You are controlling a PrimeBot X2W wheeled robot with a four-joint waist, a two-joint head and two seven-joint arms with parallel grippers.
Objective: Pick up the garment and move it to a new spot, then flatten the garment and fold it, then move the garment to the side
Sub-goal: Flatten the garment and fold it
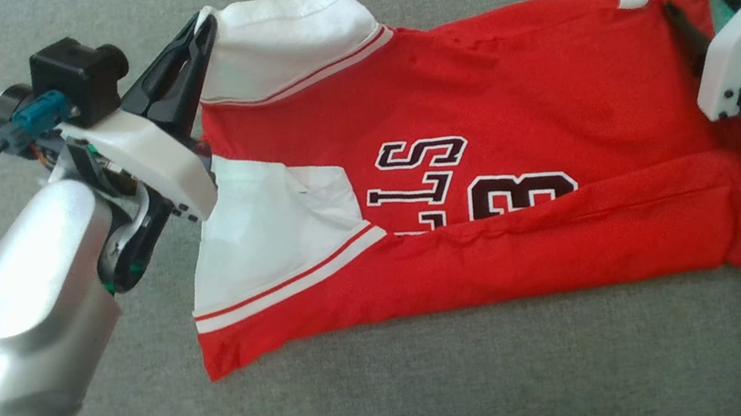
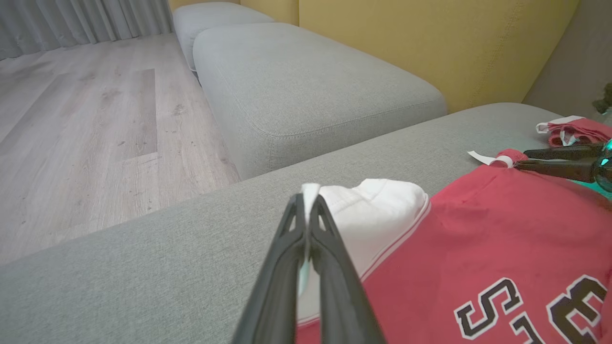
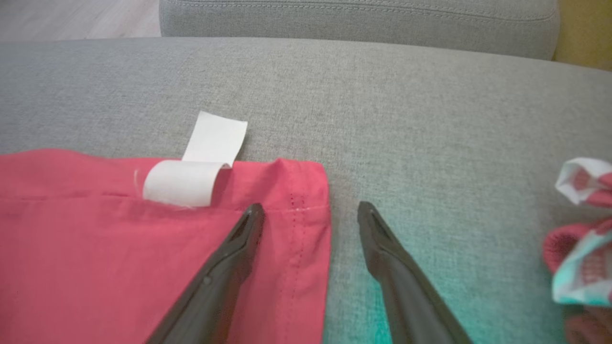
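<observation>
The right gripper grabs the jersey's hem corner beside the white tag next, which leaves the jersey's folded edge (image 1: 562,239) free to receive that corner.
The garment (image 1: 512,109) is a red jersey with white sleeves and black lettering, lying partly folded on the grey cushion (image 1: 404,406). My left gripper (image 1: 204,25) is shut on the edge of the upper white sleeve (image 2: 373,210); in the left wrist view a sliver of white cloth shows between the closed fingers of the left gripper (image 2: 307,198). My right gripper (image 3: 311,206) is open and straddles the jersey's far hem corner (image 3: 306,191), one finger over the red cloth and one over bare cushion. A white tag (image 3: 201,167) sticks out beside it.
A bunched red and white cloth (image 3: 581,239) lies to the right of the right gripper. Beyond the cushion are a second grey cushion (image 2: 311,86), a yellow backrest (image 2: 454,43) and a wooden floor (image 2: 86,119).
</observation>
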